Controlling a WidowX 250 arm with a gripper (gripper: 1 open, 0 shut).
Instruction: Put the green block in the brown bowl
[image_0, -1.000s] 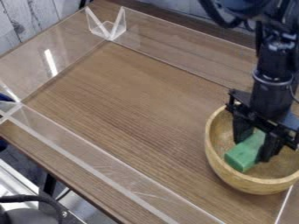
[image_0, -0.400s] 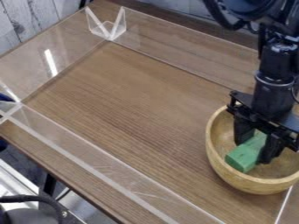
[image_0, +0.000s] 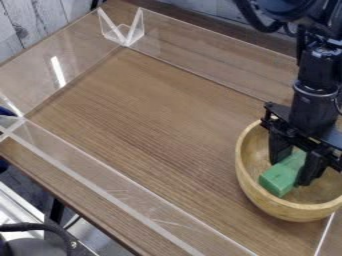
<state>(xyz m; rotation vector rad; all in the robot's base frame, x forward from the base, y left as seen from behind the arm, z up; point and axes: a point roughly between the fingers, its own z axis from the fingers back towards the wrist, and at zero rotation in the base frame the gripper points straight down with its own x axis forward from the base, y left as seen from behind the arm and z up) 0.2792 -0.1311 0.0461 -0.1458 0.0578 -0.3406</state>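
Note:
The robot's gripper needs to open now, as the green block's lower end (image_0: 277, 182) rests on the bottom of the brown bowl, so the green block would stay in the bowl.
The green block (image_0: 279, 178) is inside the brown bowl (image_0: 246, 166) at the right edge of the wooden table, its lower end resting on the bowl's floor. My black gripper (image_0: 297, 168) points straight down into the bowl. Its fingers stand on either side of the block's upper end and appear closed against it. The gripper body hides the top of the block and part of the bowl's far rim.
Low clear acrylic walls (image_0: 80, 160) fence the wooden tabletop (image_0: 147, 110). A small clear bracket (image_0: 120, 27) stands at the far corner. The bowl sits close to the table's right front edge.

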